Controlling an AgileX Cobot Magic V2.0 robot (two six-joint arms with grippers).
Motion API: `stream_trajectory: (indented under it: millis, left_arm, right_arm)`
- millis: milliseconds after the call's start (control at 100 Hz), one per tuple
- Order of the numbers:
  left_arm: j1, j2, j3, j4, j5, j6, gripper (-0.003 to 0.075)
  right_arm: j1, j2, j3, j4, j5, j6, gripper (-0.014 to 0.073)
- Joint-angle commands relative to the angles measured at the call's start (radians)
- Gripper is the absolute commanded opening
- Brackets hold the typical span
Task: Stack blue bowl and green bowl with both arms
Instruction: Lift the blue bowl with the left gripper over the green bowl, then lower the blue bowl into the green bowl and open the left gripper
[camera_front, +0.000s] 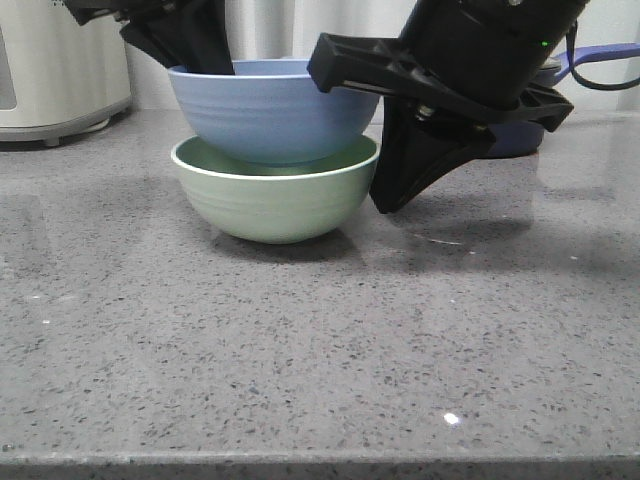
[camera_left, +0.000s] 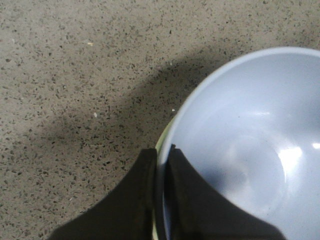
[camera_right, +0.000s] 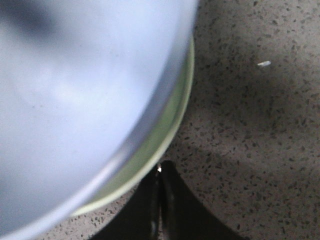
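The light-blue bowl (camera_front: 272, 108) has its base inside the green bowl's rim (camera_front: 275, 172) and would rest nested, so the robot's left gripper needs to let go of the light-blue bowl.
The light-blue bowl (camera_front: 272, 108) sits with its base inside the pale mint-green bowl (camera_front: 275, 200), which stands on the grey speckled counter (camera_front: 300, 350). The blue bowl does not yet rest fully in it. My left gripper (camera_front: 200, 45) is shut on the blue bowl's far left rim; in the left wrist view the gripper (camera_left: 161, 155) has one finger inside the blue bowl (camera_left: 250, 140) and one outside. My right gripper (camera_front: 385, 205) is shut and empty, its tip just right of the green bowl's wall. In the right wrist view the gripper (camera_right: 160, 170) is beside the green rim (camera_right: 170, 125).
A white appliance (camera_front: 50, 70) stands at the back left. A dark navy pot (camera_front: 530, 135) is partly hidden behind the right arm at the back right. The counter's front edge (camera_front: 320, 462) runs along the bottom of the front view.
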Motion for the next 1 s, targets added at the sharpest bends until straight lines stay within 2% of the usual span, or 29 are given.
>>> stream_trajectory:
  millis: [0, 110, 180, 280, 380, 770, 990]
  left_arm:
    - [-0.009, -0.047, -0.035, -0.031, -0.035, -0.002, -0.002]
    - [-0.009, -0.047, -0.035, -0.04, -0.027, -0.002, 0.0005]
    - [-0.009, -0.047, -0.035, -0.04, -0.021, -0.002, 0.0075]
    - [-0.007, -0.047, -0.035, -0.04, -0.012, -0.002, 0.0214]
    - [-0.007, -0.047, -0.035, -0.04, -0.008, -0.002, 0.0293]
    - [0.006, -0.07, -0.033, -0.03, -0.006, -0.002, 0.0293]
    - [0.065, -0.144, 0.003, -0.003, -0.062, -0.002, 0.0293]
  right_arm:
    - [-0.002, -0.034, -0.023, 0.01, -0.038, -0.012, -0.0069]
    - [-0.002, -0.034, -0.023, 0.01, -0.038, -0.012, -0.0069]
    - [-0.002, -0.034, -0.023, 0.01, -0.038, -0.012, -0.0069]
    - [-0.002, -0.034, -0.023, 0.01, -0.038, -0.012, -0.0069]
    - [-0.002, -0.034, -0.023, 0.01, -0.038, -0.012, -0.0069]
    - [-0.009, -0.034, -0.023, 0.01, -0.026, -0.011, -0.0069]
    - [-0.069, -0.091, 0.0, -0.001, -0.002, -0.011, -0.0069]
